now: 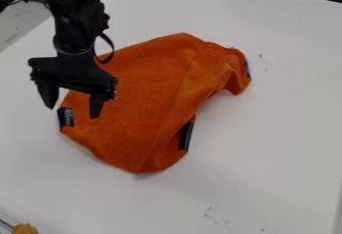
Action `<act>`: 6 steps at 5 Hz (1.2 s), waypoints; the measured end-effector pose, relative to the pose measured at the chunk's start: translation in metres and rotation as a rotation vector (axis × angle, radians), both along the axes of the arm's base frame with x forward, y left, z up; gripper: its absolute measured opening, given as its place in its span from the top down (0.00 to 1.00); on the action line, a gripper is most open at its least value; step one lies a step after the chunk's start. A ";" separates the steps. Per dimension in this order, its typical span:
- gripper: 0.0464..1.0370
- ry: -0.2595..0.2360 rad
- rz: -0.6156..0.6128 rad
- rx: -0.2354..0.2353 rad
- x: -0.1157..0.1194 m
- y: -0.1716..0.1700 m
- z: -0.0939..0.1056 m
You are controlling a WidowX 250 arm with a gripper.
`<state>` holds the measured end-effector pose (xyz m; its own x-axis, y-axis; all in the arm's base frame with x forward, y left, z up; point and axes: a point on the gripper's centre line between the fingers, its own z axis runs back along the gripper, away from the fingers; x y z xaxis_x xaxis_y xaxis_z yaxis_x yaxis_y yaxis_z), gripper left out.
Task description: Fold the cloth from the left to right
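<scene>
Next, my gripper grabs the orange cloth's black-tagged corner, to fold the cloth [147, 98] over toward the blue-tagged end.
The gripper [71, 110] hangs over the left part of the orange cloth [147, 98], its two fingers spread apart with nothing held between them. Its right finger overlaps the cloth in the view, while the left one is beyond the cloth's left edge. Just below the gap between the fingers, a black tag [65, 117] lies at the cloth's left corner. The cloth is spread out unevenly, with creases and a raised, bent-over part at its right side. A second dark tag [186, 136] is on its lower right edge, and a small blue tag [248, 68] on the right end.
A white table [267, 143] carries the cloth, with its far edge running across the top right. An orange-brown object [25, 228] is at the bottom left corner, beside a clear edge. Dark items stand beyond the table at the top right.
</scene>
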<state>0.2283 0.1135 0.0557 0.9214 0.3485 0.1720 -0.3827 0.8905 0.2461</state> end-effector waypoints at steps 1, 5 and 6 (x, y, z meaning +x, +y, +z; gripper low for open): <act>0.04 -0.019 0.019 0.006 -0.001 0.011 -0.004; 0.15 -0.042 -0.005 -0.060 0.021 0.046 -0.049; 0.41 -0.040 -0.005 -0.066 0.022 0.046 -0.049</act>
<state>0.2506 0.1593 0.0066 0.9160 0.3557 0.1858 -0.3867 0.9061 0.1716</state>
